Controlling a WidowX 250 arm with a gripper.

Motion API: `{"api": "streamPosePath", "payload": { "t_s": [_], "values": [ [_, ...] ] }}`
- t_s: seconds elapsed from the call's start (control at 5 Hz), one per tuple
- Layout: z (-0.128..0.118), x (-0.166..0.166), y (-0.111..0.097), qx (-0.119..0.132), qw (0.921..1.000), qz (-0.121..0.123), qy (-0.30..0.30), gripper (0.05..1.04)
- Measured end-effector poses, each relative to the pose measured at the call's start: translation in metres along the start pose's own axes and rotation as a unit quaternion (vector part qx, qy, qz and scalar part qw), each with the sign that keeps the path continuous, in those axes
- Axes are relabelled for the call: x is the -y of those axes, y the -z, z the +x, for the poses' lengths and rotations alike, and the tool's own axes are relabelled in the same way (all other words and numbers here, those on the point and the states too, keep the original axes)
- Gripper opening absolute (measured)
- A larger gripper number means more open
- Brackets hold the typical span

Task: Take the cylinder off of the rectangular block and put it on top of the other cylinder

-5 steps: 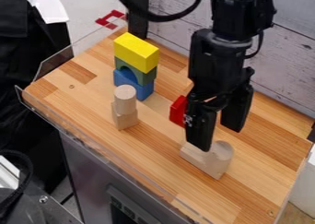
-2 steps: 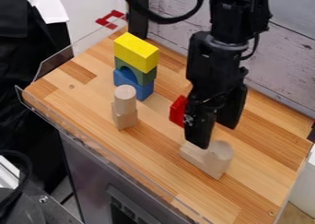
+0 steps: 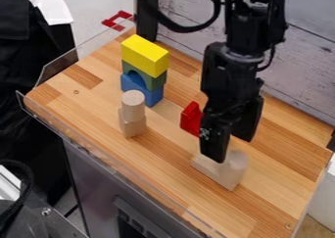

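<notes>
My gripper should grab the pale wooden cylinder [image 3: 234, 166] by its curved sides next. Then it can stack it on top of the other cylinder.
My gripper [image 3: 230, 146] hangs over the right half of the wooden top, its two fingers apart with nothing held between them. Just below it, a pale rectangular block [image 3: 212, 169] lies flat, and a pale wooden cylinder [image 3: 234, 166] stands upright at its right end. One finger covers part of the block's back end. The other cylinder [image 3: 132, 105] is upright on a small pale block [image 3: 132, 126], left of the gripper.
A stack of a blue block [image 3: 154, 96], a green arch [image 3: 154, 80] and a yellow block [image 3: 144, 56] stands behind the left cylinder. Beside the gripper's left finger is a red block [image 3: 191, 119]. A clear rim [image 3: 111, 166] runs along the front edge.
The gripper has shifted slightly, first to the left, then a little right and down, and its fingers look somewhat closer together. The blocks and cylinders have stayed put.
</notes>
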State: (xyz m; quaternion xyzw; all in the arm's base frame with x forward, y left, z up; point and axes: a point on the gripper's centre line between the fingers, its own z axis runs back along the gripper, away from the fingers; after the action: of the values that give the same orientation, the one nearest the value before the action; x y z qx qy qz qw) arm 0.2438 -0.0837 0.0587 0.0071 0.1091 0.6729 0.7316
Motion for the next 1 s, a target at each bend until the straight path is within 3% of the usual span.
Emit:
{"api": "streamPosePath", "payload": {
  "t_s": [0.4,0.6,1.0],
  "values": [
    [0.000,0.008,0.006,0.003,0.9998,-0.016,-0.008,0.999],
    [-0.003,0.012,0.008,-0.008,0.9995,-0.025,-0.014,0.999],
    [-0.006,0.004,0.017,-0.012,0.9997,-0.015,-0.015,0.999]
  ]
}}
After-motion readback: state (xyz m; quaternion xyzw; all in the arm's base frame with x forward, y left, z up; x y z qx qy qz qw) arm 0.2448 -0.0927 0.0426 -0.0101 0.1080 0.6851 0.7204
